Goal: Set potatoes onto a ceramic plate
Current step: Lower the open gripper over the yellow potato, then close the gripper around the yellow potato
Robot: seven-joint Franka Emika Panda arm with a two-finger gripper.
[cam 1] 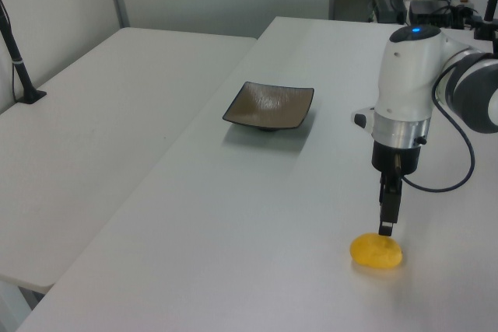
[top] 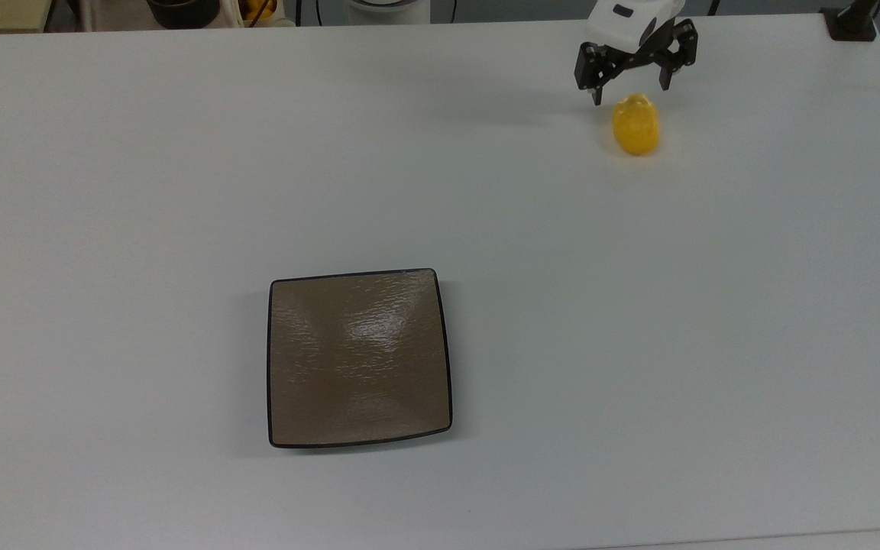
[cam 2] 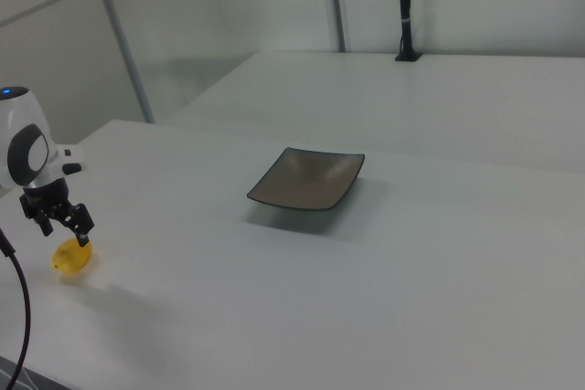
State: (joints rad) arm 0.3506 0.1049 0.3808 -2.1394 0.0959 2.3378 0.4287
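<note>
The robot needs to put the potato on the ceramic plate (cam 1: 268,103), so its gripper should next grab the potato's rounded oval body (cam 1: 376,251).
The potato (top: 635,124) is a small yellow oval lump lying on the white table near the top view's upper right. My gripper (top: 631,90) hangs open just above its far end, one finger on either side and nothing between them. In the left view the gripper (cam 1: 385,228) points straight down, its tip just over the potato (cam 1: 376,250). In the right view the gripper (cam 2: 64,233) sits directly above the potato (cam 2: 71,258). The square grey-brown plate (top: 360,357) with a black rim lies bare, far from the potato, also seen as plate (cam 1: 269,105) and plate (cam 2: 306,179).
A black clamp post (top: 852,21) stands at the table's corner in the top view's upper right. A dark pot (top: 182,9) and other items sit beyond the far edge. A second white table (cam 1: 93,138) adjoins on the left view's left.
</note>
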